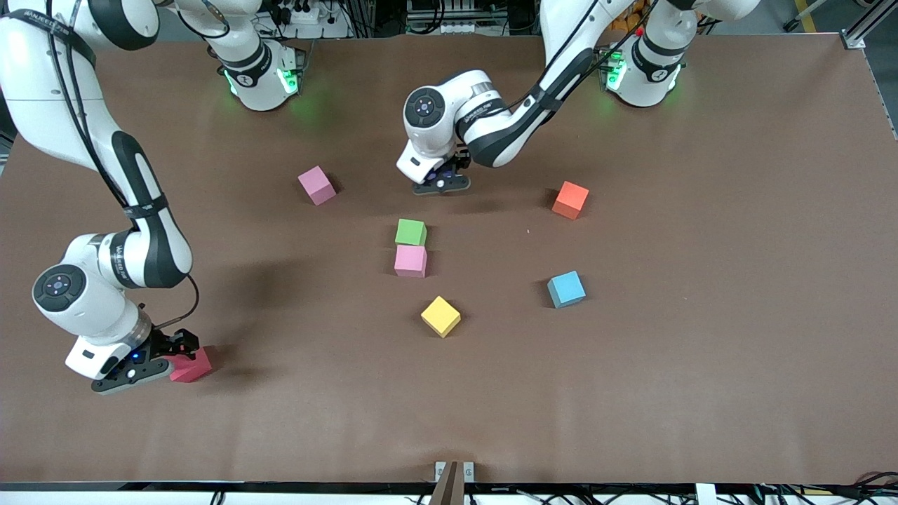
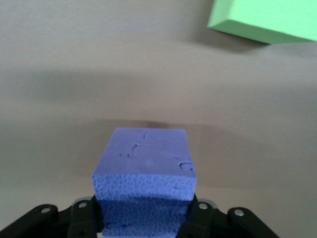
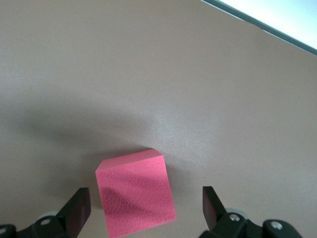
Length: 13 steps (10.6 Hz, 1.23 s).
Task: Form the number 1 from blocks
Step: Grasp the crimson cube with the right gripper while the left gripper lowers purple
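I will next grab the red block by its opposite sides with my right gripper, to make the number 1's column longer beyond the purple block that my left gripper is adding.
My left gripper is shut on a purple block, low over the table beside the green block; the hand hides the purple block in the front view. The green block touches a pink block just nearer the camera, and its corner shows in the left wrist view. My right gripper is open near the right arm's end of the table. A red block sits between its fingers with gaps on both sides. It also shows in the front view as the red block.
A second pink block lies toward the right arm's base. An orange block and a blue block lie toward the left arm's end. A yellow block sits nearer the camera than the pink one. The table's edge runs near the red block.
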Motion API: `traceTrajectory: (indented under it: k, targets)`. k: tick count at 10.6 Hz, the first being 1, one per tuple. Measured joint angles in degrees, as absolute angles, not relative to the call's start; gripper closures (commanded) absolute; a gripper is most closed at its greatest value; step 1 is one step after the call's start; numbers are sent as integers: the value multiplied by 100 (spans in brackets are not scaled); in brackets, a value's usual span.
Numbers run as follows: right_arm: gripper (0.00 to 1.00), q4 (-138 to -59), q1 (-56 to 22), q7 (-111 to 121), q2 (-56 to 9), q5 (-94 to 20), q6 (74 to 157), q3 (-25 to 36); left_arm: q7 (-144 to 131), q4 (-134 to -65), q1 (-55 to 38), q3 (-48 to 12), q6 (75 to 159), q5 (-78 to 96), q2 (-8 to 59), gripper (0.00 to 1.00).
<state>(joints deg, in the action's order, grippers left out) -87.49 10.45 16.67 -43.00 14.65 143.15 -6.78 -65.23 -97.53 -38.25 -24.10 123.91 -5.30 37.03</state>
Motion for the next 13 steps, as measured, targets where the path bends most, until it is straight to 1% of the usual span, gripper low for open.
traceTrajectory:
  k: [2,7,10,11,12,13]
  targets:
    - [0,-8740,1044,1672,-4367,1465,14332,-679,-6480,-9581,-3937,-2410,12386,-530,3871,100]
    - [0,-8733,1040,1741,-4486,1465,14388,-681,-6183,-8795,-4055,-2353,12399,-530,4452,100]
    - [0,-8729,1037,2284,-4587,1467,14388,-680,-5891,-8612,-4070,-2260,12423,-530,4635,100]
    - [8,-8727,1037,2337,-4612,1467,14389,-678,-5863,-8566,-4075,-2221,12424,-530,4665,100]
    - [24,-8723,1038,2333,-4633,1435,14391,-673,-5854,-8519,-4077,-2180,12429,-530,4705,100]
    - [27,-8720,1038,2284,-4649,1240,14394,-672,-5846,-8442,-4077,-2142,12437,-530,4756,100]
